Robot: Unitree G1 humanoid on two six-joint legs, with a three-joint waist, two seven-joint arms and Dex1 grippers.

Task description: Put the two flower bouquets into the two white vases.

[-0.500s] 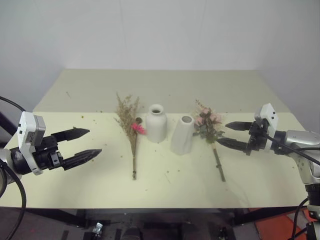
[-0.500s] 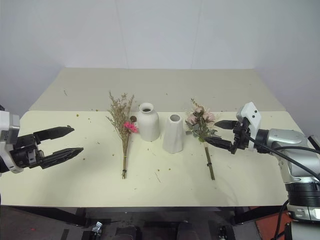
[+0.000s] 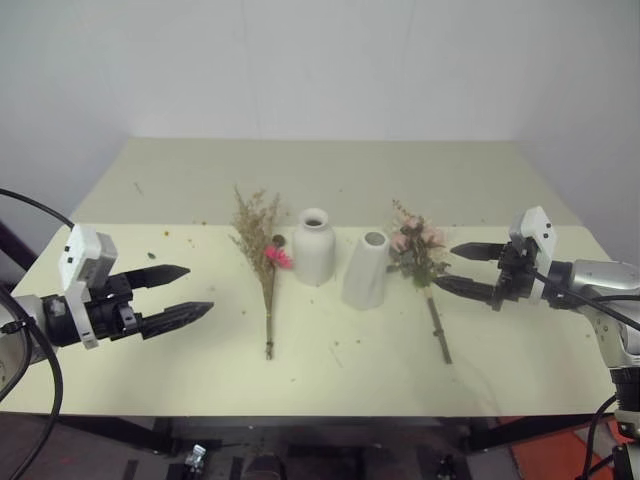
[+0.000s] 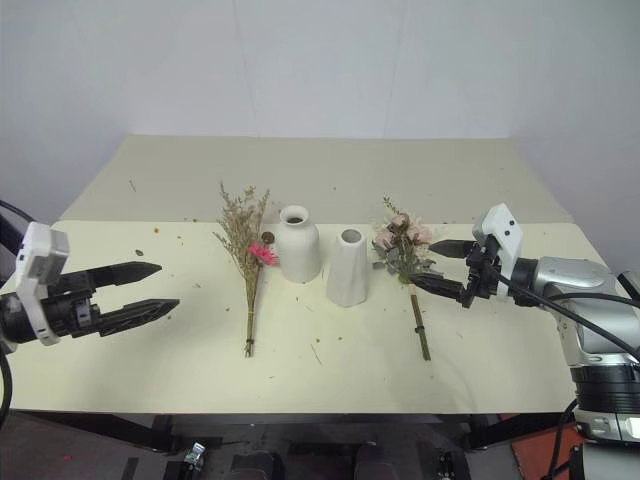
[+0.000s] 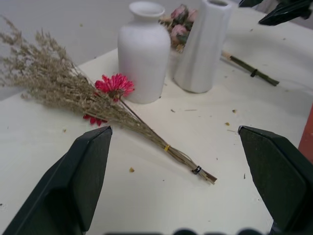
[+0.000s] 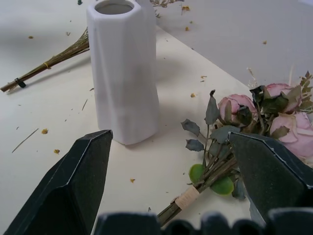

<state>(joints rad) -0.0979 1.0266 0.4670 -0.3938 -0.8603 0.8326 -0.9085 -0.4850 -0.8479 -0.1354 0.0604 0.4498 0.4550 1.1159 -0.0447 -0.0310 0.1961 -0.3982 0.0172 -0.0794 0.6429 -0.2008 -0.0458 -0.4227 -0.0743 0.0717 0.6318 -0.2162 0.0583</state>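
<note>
The dry grass bouquet needs to stand in the bottle-shaped vase (image 3: 313, 246), so my left gripper should next grab the bouquet by its bundled stem (image 3: 268, 306).
Two white vases stand mid-table: a bottle-shaped vase (image 3: 313, 246) and, to its right, a slim tapered vase (image 3: 365, 270). A dry tan grass bouquet with a pink daisy (image 3: 262, 253) lies flat left of the bottle vase, stem toward me. The rose bouquet (image 3: 419, 256) lies right of the tapered vase, its stem (image 3: 438, 329) also toward me. My left gripper (image 3: 182, 292) hovers open at the left, well short of the grass bouquet. My right gripper (image 3: 448, 268) is open beside the roses, its fingertips close to the leaves, holding nothing.
The table (image 3: 330, 170) is pale yellow, speckled with dried flower crumbs, and stretches back to a white wall. Its front edge (image 3: 300, 408) runs close below the bouquet stems. Open tabletop lies behind the vases and at the front left.
My left gripper has shifted a little to the right, toward the grass bouquet. The right gripper, the vases and both bouquets have stayed put.
</note>
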